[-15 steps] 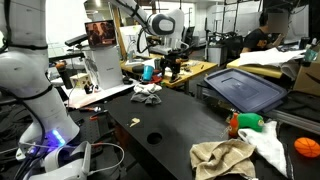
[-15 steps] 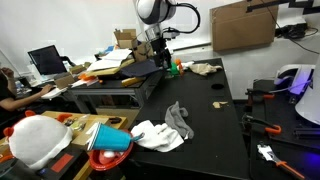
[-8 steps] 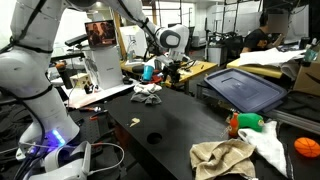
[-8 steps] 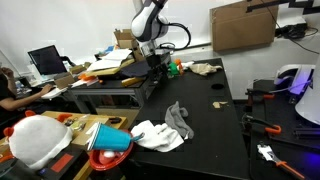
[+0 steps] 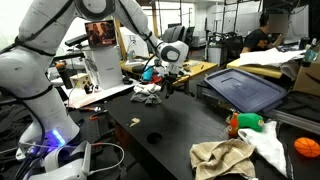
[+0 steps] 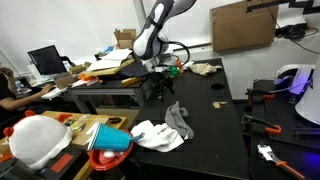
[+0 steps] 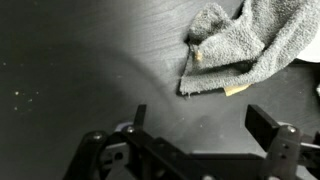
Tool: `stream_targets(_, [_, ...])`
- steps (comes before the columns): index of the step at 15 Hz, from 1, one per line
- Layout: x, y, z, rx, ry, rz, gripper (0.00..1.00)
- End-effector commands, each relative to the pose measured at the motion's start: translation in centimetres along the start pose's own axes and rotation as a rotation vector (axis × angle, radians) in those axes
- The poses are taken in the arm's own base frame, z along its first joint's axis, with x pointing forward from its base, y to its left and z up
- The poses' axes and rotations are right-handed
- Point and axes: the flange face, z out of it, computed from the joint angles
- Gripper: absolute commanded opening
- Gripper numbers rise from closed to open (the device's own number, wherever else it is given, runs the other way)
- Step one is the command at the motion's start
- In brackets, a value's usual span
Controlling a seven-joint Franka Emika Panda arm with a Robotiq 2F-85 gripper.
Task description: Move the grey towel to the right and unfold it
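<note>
My gripper grabs the grey towel (image 6: 178,118) by its near corner beside the tan tag next, leaving the rest hanging free to move and unfold.
The grey towel (image 6: 178,118) lies crumpled on the black table next to a white cloth (image 6: 152,135). It also shows at the table's far end in an exterior view (image 5: 149,92). In the wrist view the grey towel (image 7: 240,45) fills the upper right, with a small tan tag at its edge. My gripper (image 7: 200,115) is open and empty, low over the bare black tabletop just short of the towel. It shows in both exterior views (image 5: 165,88) (image 6: 160,95), close beside the towel and not touching it.
A beige towel (image 5: 222,158) (image 6: 205,69) lies at the table's other end beside an orange-and-green bottle (image 5: 245,122). A small round hole is cut in the table. A dark bin (image 5: 245,88) stands beside the table. A teal cup (image 6: 110,140) sits near the white cloth.
The arm has swung down from above the table's far end towards the grey towel. The gripper stayed open and empty. The towel has not moved.
</note>
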Motion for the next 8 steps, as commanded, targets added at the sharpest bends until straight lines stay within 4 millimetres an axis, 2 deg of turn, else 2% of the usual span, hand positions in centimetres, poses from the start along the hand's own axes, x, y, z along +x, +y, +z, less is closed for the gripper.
stream_targets(1, [0.9,-0.4,2.4,0.019,-0.041,0.09,1.0])
stream_targets(5, [1.3,-0.9,4.4,0.026,-0.056,0.157,1.0])
stream_targets(6, [1.4,-0.9,4.7,0.029,-0.058,0.177,0.75])
stream_targets(7, [1.4,-0.9,4.8,0.032,-0.06,0.195,0.74])
stream_targets(8, [1.4,-1.0,4.9,0.034,-0.058,0.21,0.66])
